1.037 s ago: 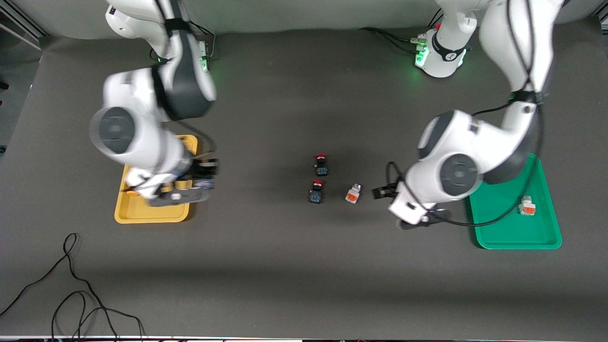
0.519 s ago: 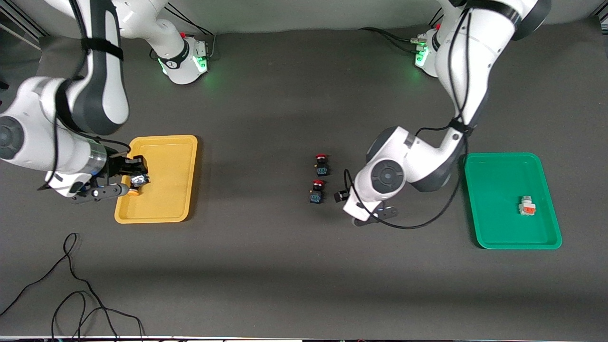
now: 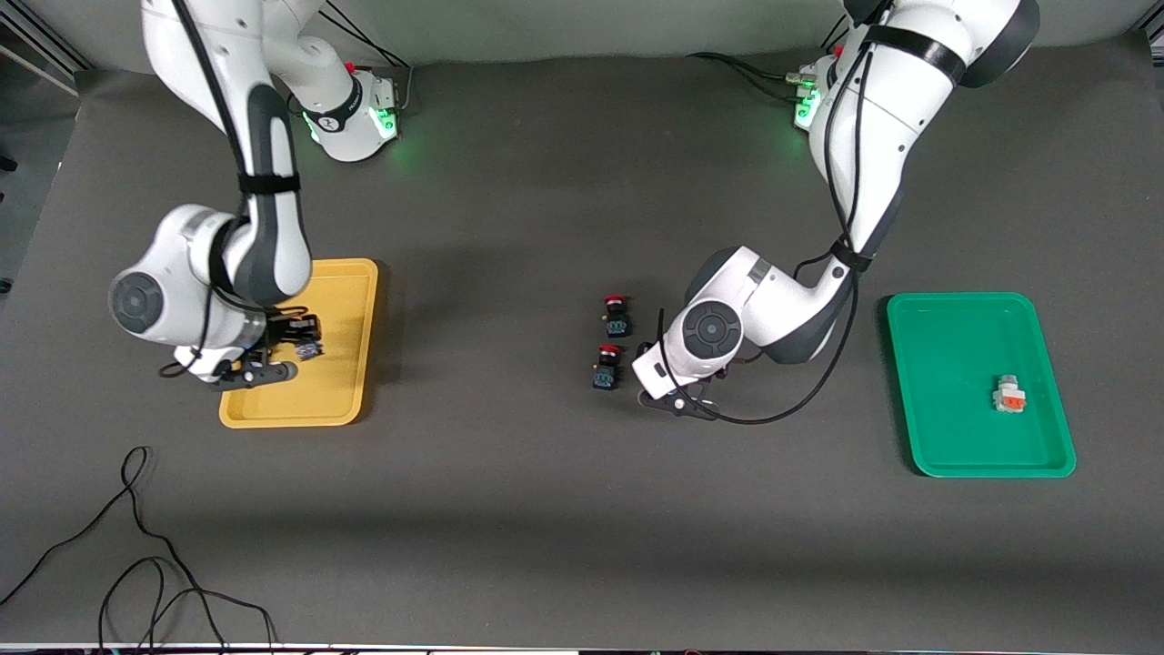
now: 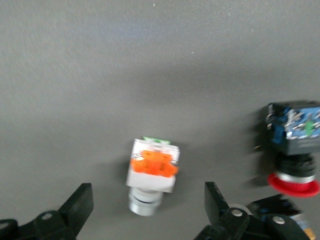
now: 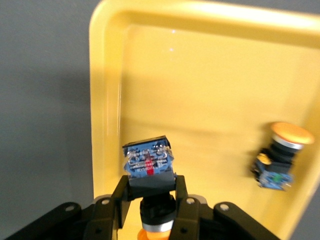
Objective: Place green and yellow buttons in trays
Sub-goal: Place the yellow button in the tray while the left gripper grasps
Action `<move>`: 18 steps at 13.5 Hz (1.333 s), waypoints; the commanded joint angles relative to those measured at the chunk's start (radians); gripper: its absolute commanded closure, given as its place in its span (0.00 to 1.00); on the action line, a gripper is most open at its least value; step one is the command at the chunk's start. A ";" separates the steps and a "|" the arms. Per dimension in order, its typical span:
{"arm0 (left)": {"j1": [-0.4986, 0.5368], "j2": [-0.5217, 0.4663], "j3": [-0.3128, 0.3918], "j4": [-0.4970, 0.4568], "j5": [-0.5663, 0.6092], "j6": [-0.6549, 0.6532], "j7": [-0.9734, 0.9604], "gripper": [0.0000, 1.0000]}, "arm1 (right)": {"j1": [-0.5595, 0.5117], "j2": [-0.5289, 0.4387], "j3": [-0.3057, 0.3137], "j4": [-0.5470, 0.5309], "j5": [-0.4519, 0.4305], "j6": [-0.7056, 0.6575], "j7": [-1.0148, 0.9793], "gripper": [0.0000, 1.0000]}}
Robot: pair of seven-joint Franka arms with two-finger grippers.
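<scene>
My left gripper's fingers stop short of the orange block (image 4: 154, 163). My left gripper needs to move down about 3 cm before it closes on the white button (image 4: 146, 200).
In the right wrist view my right gripper (image 5: 150, 192) is shut on a black-bodied button (image 5: 149, 172) with a yellow-orange cap, held over the yellow tray (image 5: 107, 100). A second yellow-capped button (image 5: 277, 155) lies in that tray. From the front, the right gripper (image 3: 305, 348) hangs over the yellow tray (image 3: 341, 300). My left gripper (image 4: 147, 205) is open, its fingers either side of a white button (image 4: 152, 172) with an orange block, which lies on the mat. The left arm hides this button in the front view. Another white button (image 3: 1008, 396) lies in the green tray (image 3: 946, 337).
Two red-capped black buttons (image 3: 616, 314) (image 3: 607, 366) stand on the mat beside the left hand; one red-capped button (image 4: 295, 145) shows in the left wrist view. Loose black cables (image 3: 136, 546) lie near the front camera at the right arm's end.
The left gripper has moved from beside the green tray to over the white button on the mat, hiding it from the front. The right arm has swung over the yellow tray, still holding its button.
</scene>
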 commanded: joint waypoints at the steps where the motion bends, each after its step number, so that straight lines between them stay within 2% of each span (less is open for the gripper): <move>1: -0.009 -0.020 0.020 -0.026 0.051 0.024 0.077 0.01 | -0.081 0.072 0.066 0.040 0.049 0.000 -0.040 0.89; 2: -0.012 -0.020 0.020 -0.026 0.059 0.027 0.077 0.01 | -0.090 0.072 0.068 0.042 0.049 0.000 -0.039 0.84; 3: -0.012 -0.020 0.020 -0.027 0.059 0.033 0.077 0.00 | -0.090 0.072 0.068 0.047 0.049 -0.002 -0.028 0.58; 4: -0.016 -0.020 0.020 -0.027 0.059 0.033 0.076 0.00 | -0.091 0.072 0.068 0.054 0.049 -0.005 -0.025 0.23; 5: -0.024 -0.020 0.020 -0.029 0.059 0.033 0.073 0.00 | -0.093 0.066 0.068 0.065 0.051 -0.015 -0.021 0.13; 7: -0.027 -0.017 0.020 -0.030 0.059 0.036 0.065 0.00 | -0.093 0.055 0.051 0.132 0.042 -0.121 0.007 0.03; 8: -0.029 -0.014 0.020 -0.030 0.059 0.037 0.065 0.00 | -0.090 0.053 0.030 0.180 0.033 -0.191 0.034 0.00; 9: -0.036 -0.010 0.020 -0.030 0.058 0.041 0.062 0.00 | -0.079 0.053 0.004 0.227 0.002 -0.254 0.059 0.00; 12: -0.038 0.011 0.022 -0.032 0.058 0.079 0.048 0.00 | -0.076 0.027 -0.024 0.396 -0.093 -0.445 0.145 0.00; 15: -0.042 0.040 0.023 -0.036 0.059 0.139 0.042 0.02 | -0.075 -0.019 -0.062 0.500 -0.104 -0.545 0.145 0.00; 16: -0.041 0.042 0.023 -0.036 0.059 0.140 0.044 0.18 | -0.073 -0.025 -0.070 0.527 -0.115 -0.563 0.147 0.00; 17: -0.041 0.043 0.023 -0.036 0.059 0.139 0.039 0.73 | -0.075 -0.040 -0.070 0.559 -0.133 -0.592 0.147 0.00; 18: -0.041 0.042 0.023 -0.036 0.058 0.127 0.006 1.00 | -0.075 -0.049 -0.073 0.583 -0.142 -0.608 0.148 0.00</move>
